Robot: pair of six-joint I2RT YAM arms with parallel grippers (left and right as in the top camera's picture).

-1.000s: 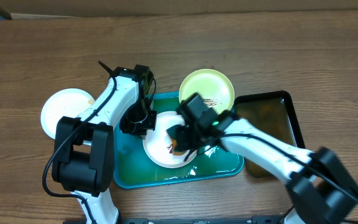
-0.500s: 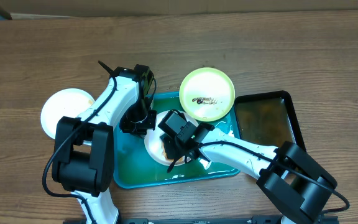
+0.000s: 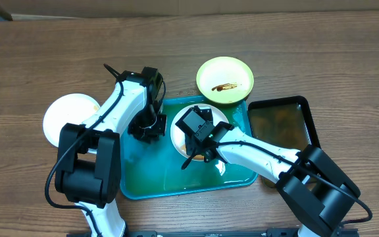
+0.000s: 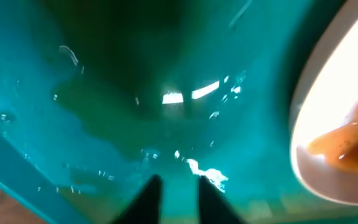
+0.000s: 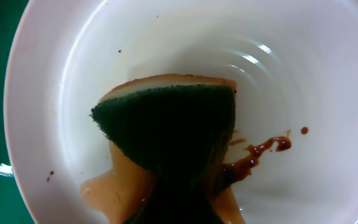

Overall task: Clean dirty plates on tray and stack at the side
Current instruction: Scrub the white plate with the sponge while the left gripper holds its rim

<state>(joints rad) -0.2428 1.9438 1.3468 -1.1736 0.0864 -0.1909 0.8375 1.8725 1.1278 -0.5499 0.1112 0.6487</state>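
The left gripper needs to grab the white plate next by the plate's rim beside it, which leaves the inside of the plate free for the sponge [image 5: 166,124] to clean.
A white plate [image 3: 207,113] lies on the wet teal tray [image 3: 149,172]. My right gripper [image 3: 193,142] is shut on a sponge [image 5: 166,124], dark green on one side and yellow on the other, and presses it into this plate [image 5: 291,81]. A brown smear [image 5: 257,152] and brownish liquid lie beside the sponge. My left gripper [image 3: 146,128] is low over the tray [image 4: 104,93], fingers slightly apart and empty, left of the plate [image 4: 340,93]. A light green plate [image 3: 225,80] with a brown smear sits on the table behind the tray. Another white plate [image 3: 68,118] sits left of the tray.
A smaller black tray [image 3: 285,128] with brownish liquid stands right of the teal tray. The wooden table [image 3: 321,52] stretches behind and to both sides. The two arms are close together over the teal tray.
The white plate has slid back and to the right on the tray, away from my left gripper, with the sponge on it. The green plate has shifted farther back.
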